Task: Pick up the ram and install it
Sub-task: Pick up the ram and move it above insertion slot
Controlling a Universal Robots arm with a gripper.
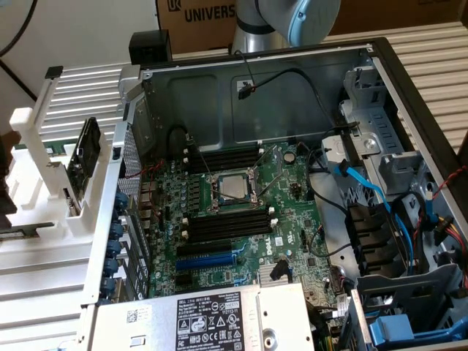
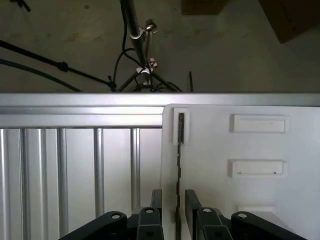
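Note:
The end of the ram sits inside the white holder's slot (image 2: 181, 127). So my gripper takes hold of the ram by its upper edge near the middle next.
The ram (image 1: 86, 150) is a dark board standing upright in a white holder (image 1: 44, 157) outside the computer case, at the exterior view's left. In the wrist view I look along the ram (image 2: 178, 165) edge-on, a thin dark strip in a slot of the white holder (image 2: 240, 145). My gripper (image 2: 173, 196) is open, with one black finger (image 2: 156, 200) on each side of the ram's line and a gap to the board on both sides. On the motherboard, the black memory slots (image 1: 227, 223) with white end clips lie beside the processor socket (image 1: 232, 186).
The open case (image 1: 292, 88) has metal walls all round, blue cables (image 1: 365, 186) and drive bays at the exterior view's right, and a power supply (image 1: 205, 318) at the front. My arm's base (image 1: 292, 18) stands behind the case. A ribbed metal table (image 2: 65, 170) lies under the holder.

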